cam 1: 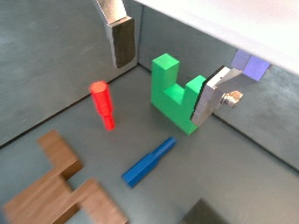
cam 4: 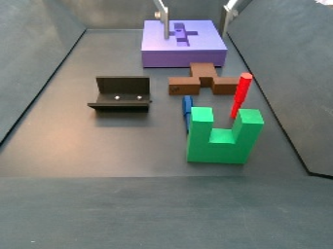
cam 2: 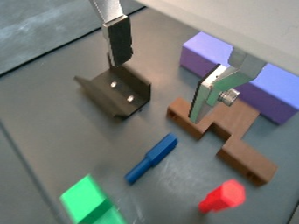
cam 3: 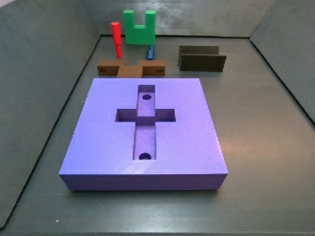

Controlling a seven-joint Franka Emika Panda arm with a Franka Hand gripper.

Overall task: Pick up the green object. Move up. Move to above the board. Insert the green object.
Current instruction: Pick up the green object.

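Observation:
My gripper grabs the green object by one of its prongs next, to fit the object into the board (cam 3: 185, 138).
The green object (cam 4: 221, 136) is a U-shaped block standing prongs up on the floor, beside the red peg. It also shows in a side view (cam 3: 139, 29) and in both wrist views (cam 1: 173, 94) (cam 2: 89, 199). The purple-blue board (cam 3: 185, 138) with its cross recess and two holes lies flat at the other end of the floor (cam 4: 166, 53) (cam 2: 260, 83). My gripper (cam 4: 197, 6) is open and empty, high above the floor and apart from every piece. In both wrist views (cam 1: 160, 94) (cam 2: 159, 89) its silver fingers (cam 1: 121, 44) are wide apart.
A red peg (cam 4: 242, 95) stands upright by the green object, and a blue bar (cam 4: 188, 109) lies beside it. A brown cross block (cam 4: 202, 78) lies between them and the board. The dark fixture (cam 4: 124, 94) stands to one side. Grey walls enclose the floor.

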